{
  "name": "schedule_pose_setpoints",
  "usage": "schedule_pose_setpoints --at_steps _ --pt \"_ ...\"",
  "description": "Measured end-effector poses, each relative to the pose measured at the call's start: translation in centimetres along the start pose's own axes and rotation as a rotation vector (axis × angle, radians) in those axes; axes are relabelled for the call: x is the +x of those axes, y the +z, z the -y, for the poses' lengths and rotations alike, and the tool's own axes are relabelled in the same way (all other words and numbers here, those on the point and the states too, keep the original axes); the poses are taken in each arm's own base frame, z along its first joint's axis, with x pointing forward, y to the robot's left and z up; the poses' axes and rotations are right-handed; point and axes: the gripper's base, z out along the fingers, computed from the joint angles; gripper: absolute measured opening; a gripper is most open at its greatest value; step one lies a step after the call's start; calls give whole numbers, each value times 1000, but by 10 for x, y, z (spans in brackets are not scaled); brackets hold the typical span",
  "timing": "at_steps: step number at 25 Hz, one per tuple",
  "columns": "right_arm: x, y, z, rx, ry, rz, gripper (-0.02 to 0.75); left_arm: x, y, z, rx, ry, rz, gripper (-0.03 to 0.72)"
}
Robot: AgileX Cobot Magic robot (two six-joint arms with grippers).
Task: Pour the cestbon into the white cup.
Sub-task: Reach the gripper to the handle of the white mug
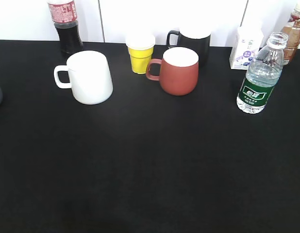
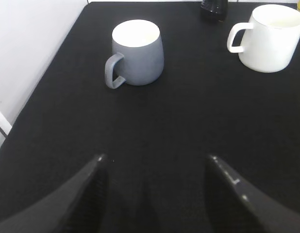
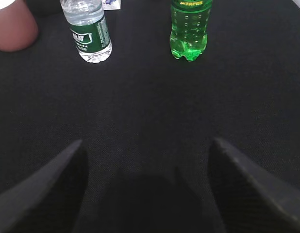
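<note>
My left gripper steadies the white cup (image 1: 88,76) for the pour and grabs its handle (image 1: 60,76) next.
The cestbon (image 1: 259,77), a clear uncapped water bottle with a dark green label, stands upright at the right of the black table; it also shows in the right wrist view (image 3: 88,32) at the top left. The white cup (image 1: 88,76) stands at the back left with its handle to the left; it shows in the left wrist view (image 2: 269,36) at the top right. My left gripper (image 2: 155,158) is open and empty, well short of the cup. My right gripper (image 3: 147,141) is open and empty, well short of the bottle. Neither gripper shows in the exterior view.
A yellow paper cup (image 1: 140,52), a red-brown mug (image 1: 176,70), a black mug (image 1: 192,41), a cola bottle (image 1: 65,24), a white carton (image 1: 246,46) and a brown bottle (image 1: 294,29) line the back. A grey mug (image 2: 135,53) and a green soda bottle (image 3: 190,29) stand nearby.
</note>
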Motion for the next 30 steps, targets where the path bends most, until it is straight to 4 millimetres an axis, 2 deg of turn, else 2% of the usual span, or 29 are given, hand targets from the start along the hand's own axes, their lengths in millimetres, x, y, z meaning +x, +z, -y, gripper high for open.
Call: schedule_pose_setpoints --at_steps 10,11,13,17,19,21,23,26,30 --pt "0 0 0 0 0 0 585 -1 0 0 0 0 7 476" --pt "0 0 0 0 0 0 585 -8 -3 0 3 -1 34 476" --pt "0 0 0 0 0 0 584 -38 3 2 7 15 84 476" --pt "0 0 0 0 0 0 585 -114 42 11 58 57 310 476" --pt "0 0 0 0 0 0 585 -134 68 13 73 16 389 476" --pt "0 0 0 0 0 0 585 -143 99 21 120 -21 384 476" --pt "0 0 0 0 0 0 585 -132 141 45 222 -1 319 476" --pt "0 0 0 0 0 0 585 -94 189 91 366 33 219 476" --pt "0 0 0 0 0 0 585 -62 246 107 318 16 136 477"
